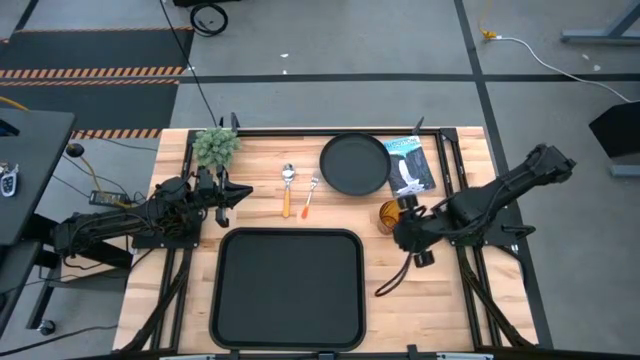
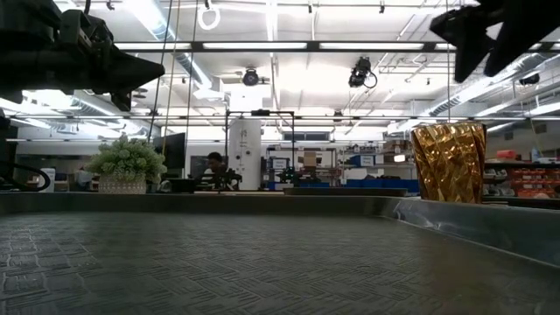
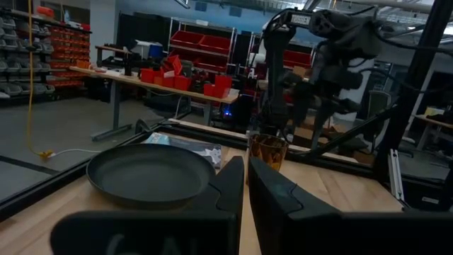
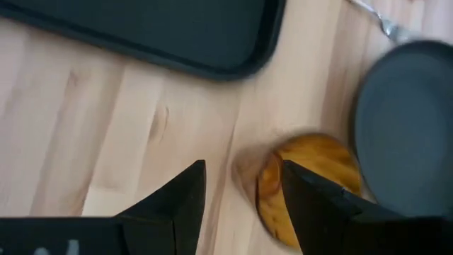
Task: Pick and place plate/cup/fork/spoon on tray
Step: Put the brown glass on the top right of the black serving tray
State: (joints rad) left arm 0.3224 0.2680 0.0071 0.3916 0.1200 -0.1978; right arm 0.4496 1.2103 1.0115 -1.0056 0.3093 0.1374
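Note:
The right gripper grips the amber cup by its rim next, to put the cup on the black tray.
The black tray lies at the table's near middle. The round dark plate rests flat on the wood beyond it and also shows in the left wrist view. The spoon and the fork lie side by side left of the plate. The amber cup stands upright on the wood, right of the tray's far corner. My right gripper is open and hovers above the cup, clear of it in the low view. My left gripper is slightly open and empty, left of the spoon.
A small potted plant stands at the far left. A printed packet lies right of the plate. Black frame rails run along the table's edges. Bare wood shows between the tray and the cup.

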